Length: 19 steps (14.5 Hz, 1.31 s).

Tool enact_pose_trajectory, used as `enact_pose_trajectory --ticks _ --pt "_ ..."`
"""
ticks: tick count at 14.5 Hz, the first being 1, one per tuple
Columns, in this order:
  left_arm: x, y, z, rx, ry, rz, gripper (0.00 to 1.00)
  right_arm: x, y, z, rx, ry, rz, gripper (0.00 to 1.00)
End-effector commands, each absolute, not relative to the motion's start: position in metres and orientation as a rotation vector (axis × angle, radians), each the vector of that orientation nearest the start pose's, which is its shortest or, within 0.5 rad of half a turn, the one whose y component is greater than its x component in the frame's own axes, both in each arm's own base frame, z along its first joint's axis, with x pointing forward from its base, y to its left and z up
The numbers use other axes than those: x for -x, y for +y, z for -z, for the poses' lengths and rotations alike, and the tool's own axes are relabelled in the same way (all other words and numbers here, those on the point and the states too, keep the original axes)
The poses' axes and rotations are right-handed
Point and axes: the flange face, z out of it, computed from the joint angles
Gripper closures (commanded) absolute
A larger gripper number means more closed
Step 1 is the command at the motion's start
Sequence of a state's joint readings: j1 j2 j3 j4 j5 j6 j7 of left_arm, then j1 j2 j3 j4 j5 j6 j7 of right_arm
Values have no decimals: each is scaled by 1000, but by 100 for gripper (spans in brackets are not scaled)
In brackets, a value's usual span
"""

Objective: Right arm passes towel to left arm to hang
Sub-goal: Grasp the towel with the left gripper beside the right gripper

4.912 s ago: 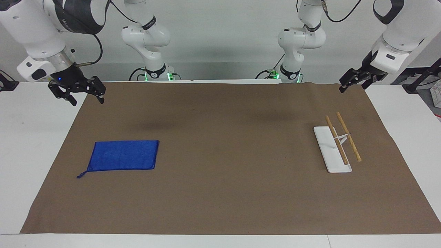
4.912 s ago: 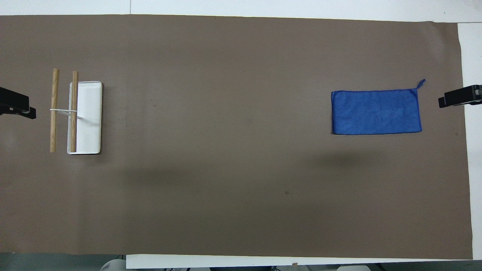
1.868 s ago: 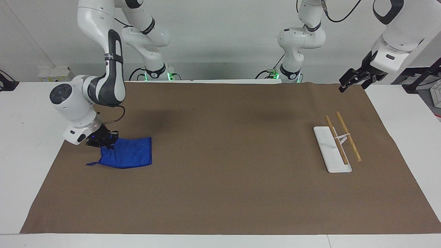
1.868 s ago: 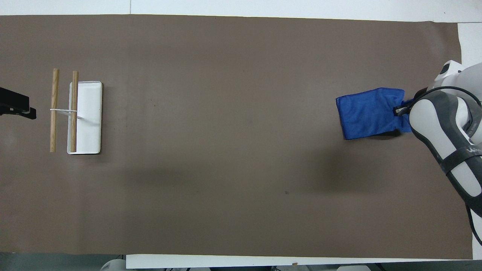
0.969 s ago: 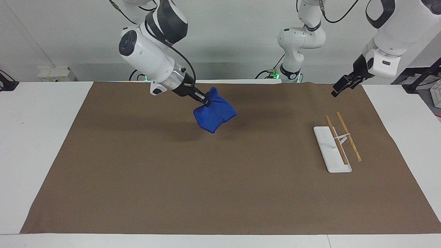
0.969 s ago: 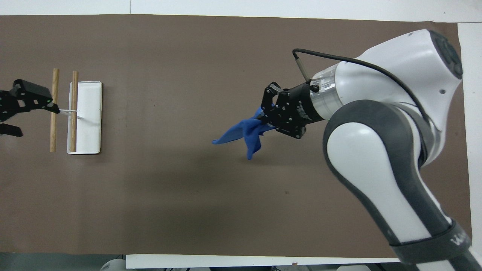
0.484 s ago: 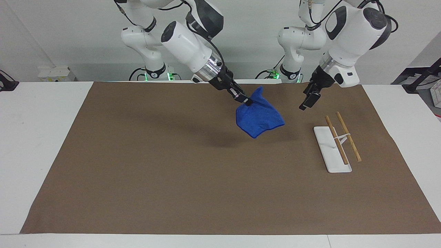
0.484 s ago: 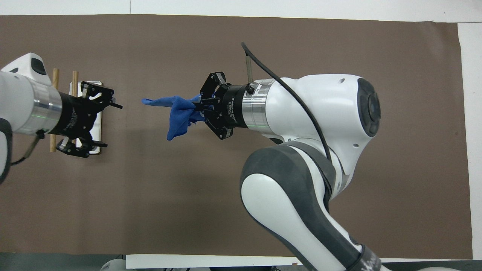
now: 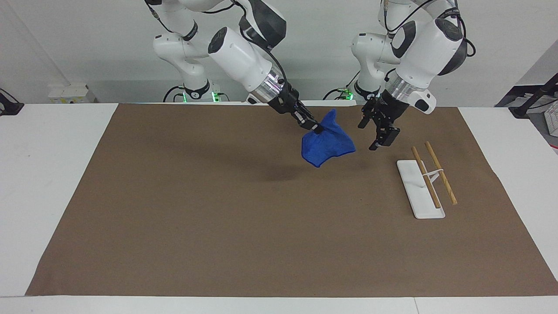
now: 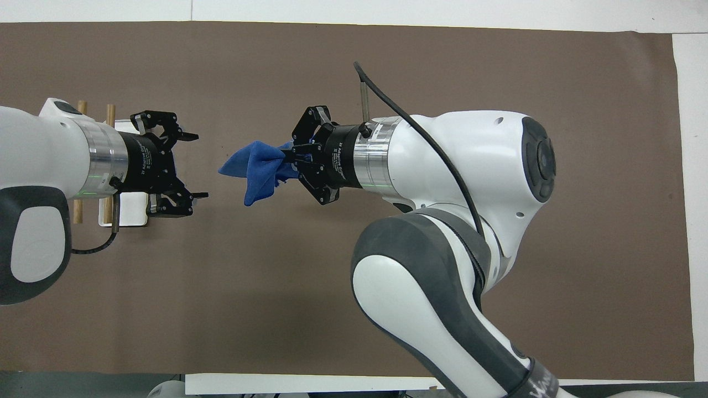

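Observation:
The towel has its free upper corner [image 10: 229,167] sticking out while the rest hangs slack [image 10: 263,173] from my right gripper. My left gripper needs to grab the towel by its lower, hanging part next.
My right gripper [image 9: 314,127] is shut on a bunched corner of the bright blue towel [image 9: 328,145] and holds it in the air over the brown mat [image 9: 218,209], toward the left arm's end. The towel also shows in the overhead view [image 10: 257,168], hanging from the right gripper [image 10: 289,157]. My left gripper [image 9: 369,137] is open and empty, in the air a short gap from the towel, its fingers pointing at it. It also shows in the overhead view [image 10: 196,165]. The two grippers face each other with the towel between them.
A white rack base [image 9: 419,188] with two wooden rods [image 9: 440,172] on a thin white post stands on the mat toward the left arm's end, beside the left gripper. In the overhead view the left arm covers most of the rack [image 10: 130,213].
The right gripper picked the towel off the mat and carried it toward the left arm's end. In the last half second the left gripper moved in closer to the towel and turned to face it.

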<state>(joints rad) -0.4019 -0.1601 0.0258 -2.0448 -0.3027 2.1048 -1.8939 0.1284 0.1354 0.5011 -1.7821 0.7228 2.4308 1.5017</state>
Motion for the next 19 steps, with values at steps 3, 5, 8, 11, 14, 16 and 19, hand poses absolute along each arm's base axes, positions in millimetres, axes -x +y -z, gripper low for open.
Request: enact_pose_trajectory --ticks 3,5,8,11,14,16,19 --pt "-471 -244 -523 -1868 2092 274 0 -528 366 -546 1836 1459 -451 100" --pt "-479 -262 -505 -1858 2068 247 1 -528 366 -546 1838 1458 -454 100" --pt "-485 -280 -479 -1886 2060 243 16 -528 366 -546 1841 1457 -453 100" --pt "-489 -281 -480 -1886 2055 239 61 -526 367 -546 1854 1451 -463 100" --pt "-491 -280 -479 -1885 2058 239 91 -526 367 -545 1859 1450 -461 100" --pt "-494 -279 -483 -1874 2060 237 100 -526 367 -545 1870 1446 -465 100" --pt "-496 -277 -485 -1862 2067 238 100 -525 367 -544 1879 1440 -466 100"
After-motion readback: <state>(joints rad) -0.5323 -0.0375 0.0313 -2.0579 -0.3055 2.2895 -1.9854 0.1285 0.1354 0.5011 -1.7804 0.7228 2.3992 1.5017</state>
